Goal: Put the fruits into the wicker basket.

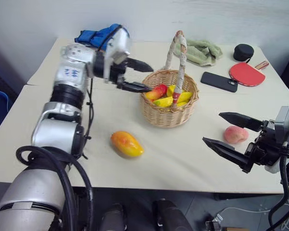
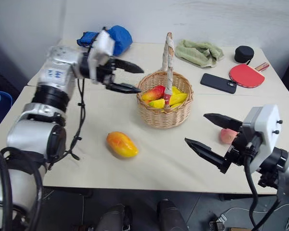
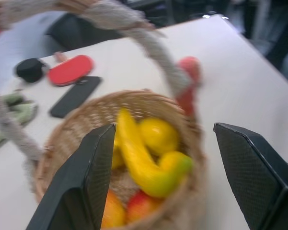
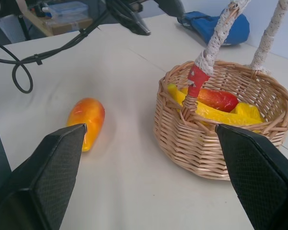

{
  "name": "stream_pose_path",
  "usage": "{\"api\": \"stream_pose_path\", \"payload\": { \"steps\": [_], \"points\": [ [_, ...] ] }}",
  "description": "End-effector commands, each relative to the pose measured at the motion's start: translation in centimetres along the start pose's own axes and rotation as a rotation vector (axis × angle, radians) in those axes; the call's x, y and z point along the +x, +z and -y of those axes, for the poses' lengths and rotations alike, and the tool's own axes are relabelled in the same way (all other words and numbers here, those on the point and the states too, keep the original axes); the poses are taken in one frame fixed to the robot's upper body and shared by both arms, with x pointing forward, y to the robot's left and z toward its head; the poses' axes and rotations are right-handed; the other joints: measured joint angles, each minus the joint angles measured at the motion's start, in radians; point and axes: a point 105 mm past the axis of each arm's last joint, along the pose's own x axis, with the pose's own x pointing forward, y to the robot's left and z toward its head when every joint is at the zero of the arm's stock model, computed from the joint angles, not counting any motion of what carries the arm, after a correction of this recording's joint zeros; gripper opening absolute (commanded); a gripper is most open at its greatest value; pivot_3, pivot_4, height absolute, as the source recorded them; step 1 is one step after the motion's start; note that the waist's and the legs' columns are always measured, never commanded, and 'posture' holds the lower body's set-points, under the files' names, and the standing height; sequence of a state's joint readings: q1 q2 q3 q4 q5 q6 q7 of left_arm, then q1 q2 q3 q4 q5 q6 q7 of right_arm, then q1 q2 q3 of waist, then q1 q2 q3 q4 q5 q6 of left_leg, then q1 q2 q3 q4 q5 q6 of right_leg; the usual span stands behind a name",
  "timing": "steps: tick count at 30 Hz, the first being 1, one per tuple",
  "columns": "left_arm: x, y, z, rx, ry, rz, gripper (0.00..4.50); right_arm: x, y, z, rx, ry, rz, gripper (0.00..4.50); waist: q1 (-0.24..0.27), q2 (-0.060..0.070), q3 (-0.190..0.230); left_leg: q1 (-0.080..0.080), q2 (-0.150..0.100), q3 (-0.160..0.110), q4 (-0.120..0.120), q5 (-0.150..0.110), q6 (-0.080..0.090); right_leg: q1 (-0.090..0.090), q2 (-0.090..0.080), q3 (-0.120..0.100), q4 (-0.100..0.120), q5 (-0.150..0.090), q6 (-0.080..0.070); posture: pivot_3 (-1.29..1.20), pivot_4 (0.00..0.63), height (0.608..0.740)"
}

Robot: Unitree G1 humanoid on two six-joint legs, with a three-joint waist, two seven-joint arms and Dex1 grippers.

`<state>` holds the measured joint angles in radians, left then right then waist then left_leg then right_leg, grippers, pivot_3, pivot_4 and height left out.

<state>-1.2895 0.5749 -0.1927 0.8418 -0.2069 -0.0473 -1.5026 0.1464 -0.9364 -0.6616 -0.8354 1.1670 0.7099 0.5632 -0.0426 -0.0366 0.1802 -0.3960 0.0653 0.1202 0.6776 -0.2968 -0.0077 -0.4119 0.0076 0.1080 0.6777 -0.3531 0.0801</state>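
Note:
The left gripper grabs the mango by its rounded middle (image 1: 126, 143) next, to put the fruit into the wicker basket (image 1: 169, 117).
The wicker basket (image 1: 169, 117) stands mid-table with its tall handle upright. Inside lie a yellow banana (image 1: 166, 101), a red-yellow piece (image 1: 156, 91) and other yellow fruit. My left gripper (image 1: 143, 76) hovers at the basket's left rim, open and empty; its wrist view looks down on the banana (image 3: 144, 163). An orange-yellow mango (image 1: 127, 144) lies on the table in front of the basket, to its left. A pink peach (image 1: 235, 134) rests near the right front edge. Close to the peach, my right gripper (image 1: 214, 128) stands wide open and empty, pointing toward the basket (image 4: 215, 153) and mango (image 4: 86, 120).
At the back right lie a red table-tennis paddle (image 1: 247, 73), a black phone (image 1: 219, 81), a round black object (image 1: 243, 51) and a green cloth (image 1: 200, 52). A blue boxing glove (image 1: 98, 36) sits at the back left. The table's front edge runs just below the mango.

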Motion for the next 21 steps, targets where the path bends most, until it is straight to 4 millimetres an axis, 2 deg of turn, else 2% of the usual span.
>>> {"api": "stream_pose_path", "payload": {
  "steps": [1, 4, 6, 14, 17, 21],
  "points": [
    [0.0, -1.3, 4.8, 0.110, -0.273, -0.128, 3.44, 0.0, 0.5, -0.3, -0.030, 0.023, 0.015, 4.50, -0.002, 0.000, 0.000, 0.002, 0.000, 0.000, 0.000, 0.000, 0.000, 0.001, 0.000, 0.000, 0.001, 0.000, 0.000, 0.00, 0.150, 0.740],
    [0.3, -3.6, 7.6, 0.160, -0.384, -0.186, 3.44, 0.1, 0.3, -0.4, -0.025, 0.027, 0.013, 4.50, 0.012, 0.000, 0.000, 0.003, 0.000, -0.002, 0.001, -0.001, 0.000, 0.003, -0.001, -0.001, 0.002, 0.000, 0.000, 0.00, 0.150, 0.740],
    [0.9, -5.1, 8.6, 0.200, -0.435, -0.219, 3.44, 0.1, 0.3, -0.4, -0.021, 0.030, 0.013, 4.50, 0.018, 0.000, 0.000, 0.003, 0.000, -0.002, 0.002, -0.001, 0.001, 0.005, -0.002, -0.002, 0.000, 0.000, 0.000, 0.00, 0.150, 0.740],
    [3.4, -6.5, 10.4, 0.155, -0.540, -0.201, 3.44, 0.1, 0.2, -0.6, -0.012, 0.012, 0.012, 4.50, 0.010, 0.000, 0.000, 0.001, -0.001, -0.002, 0.004, -0.002, 0.003, 0.005, -0.001, -0.002, -0.004, 0.000, 0.000, 0.00, 0.150, 0.740],
    [3.3, -7.0, 11.3, 0.130, -0.589, -0.232, 3.44, 0.1, 0.1, -0.6, -0.013, 0.003, 0.010, 4.50, 0.003, 0.000, 0.000, 0.001, 0.000, -0.001, 0.003, -0.001, 0.003, 0.004, 0.000, 0.000, -0.003, 0.000, 0.000, 0.00, 0.150, 0.740],
    [2.7, -9.1, 12.4, 0.126, -0.659, -0.343, 3.44, 0.0, 0.3, -0.3, -0.012, -0.014, 0.016, 4.50, 0.001, 0.000, 0.000, 0.001, 0.000, -0.001, 0.003, -0.001, 0.003, 0.004, 0.000, 0.000, -0.003, 0.000, 0.000, 0.00, 0.150, 0.740]
  ]
}}
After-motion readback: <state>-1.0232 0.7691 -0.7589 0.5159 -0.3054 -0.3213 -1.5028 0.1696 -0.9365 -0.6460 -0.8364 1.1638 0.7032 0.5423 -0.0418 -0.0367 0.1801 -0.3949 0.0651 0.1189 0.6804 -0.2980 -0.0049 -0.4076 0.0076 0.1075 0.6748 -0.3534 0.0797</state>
